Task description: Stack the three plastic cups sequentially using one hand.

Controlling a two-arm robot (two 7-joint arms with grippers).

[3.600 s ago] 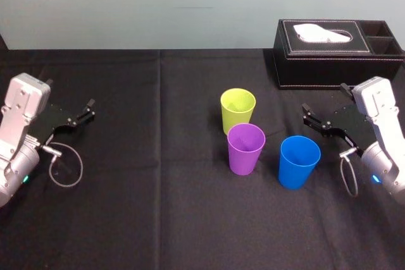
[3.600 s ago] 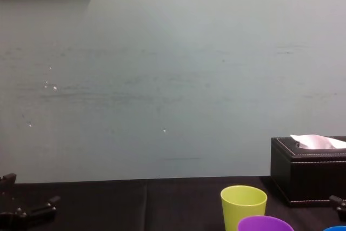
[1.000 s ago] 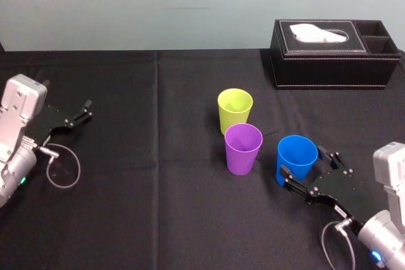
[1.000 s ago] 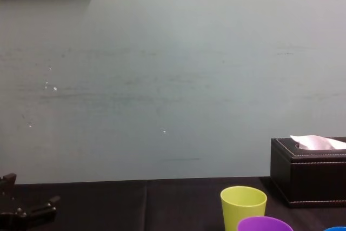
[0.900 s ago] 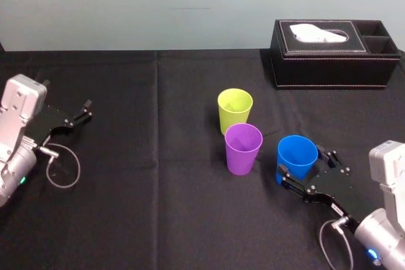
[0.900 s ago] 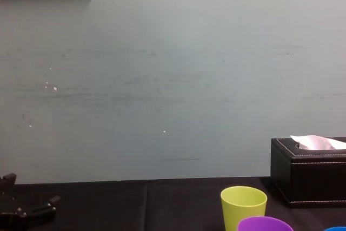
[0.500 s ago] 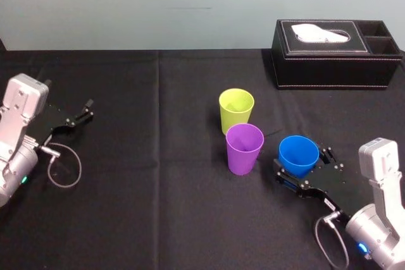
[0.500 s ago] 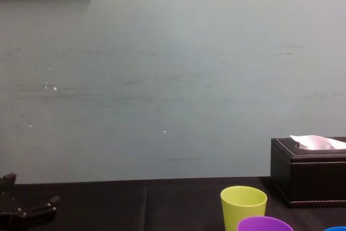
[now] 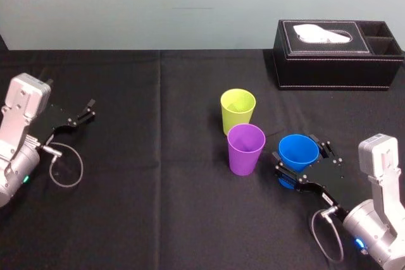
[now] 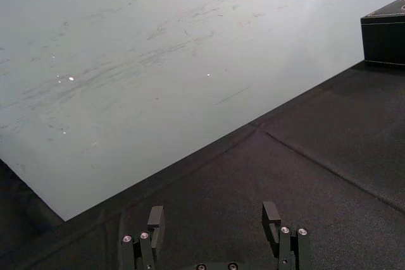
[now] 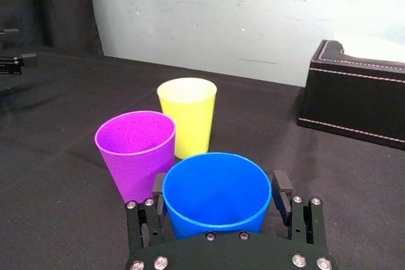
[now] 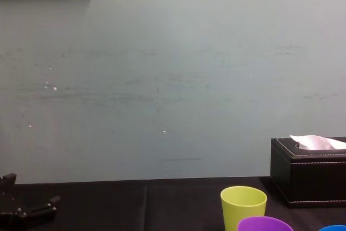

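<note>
I will stack the blue cup into the yellow cup [image 11: 193, 121]. For that, I will next grab the blue cup by its outer side [image 11: 180, 223] with my right gripper.
Three plastic cups stand upright near the table's middle: lime-yellow cup [image 9: 237, 108] farthest, purple cup [image 9: 245, 147] just in front of it, blue cup [image 9: 297, 152] to the purple one's right. My right gripper [image 9: 299, 156] is low at the blue cup, open, with one finger on each side of the cup's body. In the right wrist view the blue cup [image 11: 215, 189] sits between the fingers [image 11: 157, 189], with the purple cup [image 11: 136, 150] and yellow cup [image 11: 188, 115] beyond. My left gripper [image 9: 87, 110] rests open at the far left, nothing in it.
A black tissue box [image 9: 338, 52] with a white tissue stands at the back right, well behind the cups. A grey cable loop [image 9: 63, 169] lies by the left arm. Black cloth covers the table, with bare room left of the cups.
My right gripper moved left, forward away from me and a little down until its fingers came to either side of the blue cup. The cups and the left arm stayed where they were.
</note>
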